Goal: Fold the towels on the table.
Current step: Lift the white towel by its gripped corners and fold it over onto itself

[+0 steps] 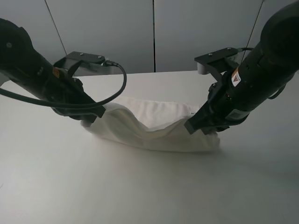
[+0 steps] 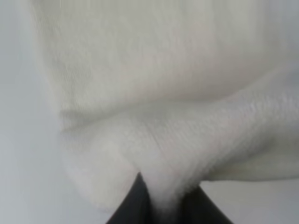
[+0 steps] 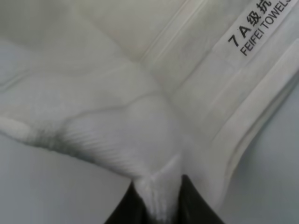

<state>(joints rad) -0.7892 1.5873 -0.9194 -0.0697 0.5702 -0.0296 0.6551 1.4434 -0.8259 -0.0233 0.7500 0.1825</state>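
Note:
The towel's hem in my right gripper's fingers hangs short of the towel's far edge (image 1: 161, 101), so I should move the hem to that edge before I let it go.
The white terry towel (image 1: 159, 126) lies across the middle of the table (image 1: 140, 191), doubled over lengthwise and sagging between my two grippers. My left gripper (image 1: 93, 116) is shut on the towel's left end; in the left wrist view, cloth (image 2: 154, 140) bulges between the dark fingertips (image 2: 135, 200). My right gripper (image 1: 194, 127) is shut on the right end, with a fold of hem (image 3: 156, 186) pinched between its fingers (image 3: 189, 200). The label (image 3: 261, 28), printed in black, shows beside the woven band (image 3: 187, 51).
Grey wall panels (image 1: 154, 32) stand behind the table's far edge. A black cable (image 1: 122, 79) loops from the left arm above the towel's left end. Bare white tabletop spreads in front of the towel and to both sides.

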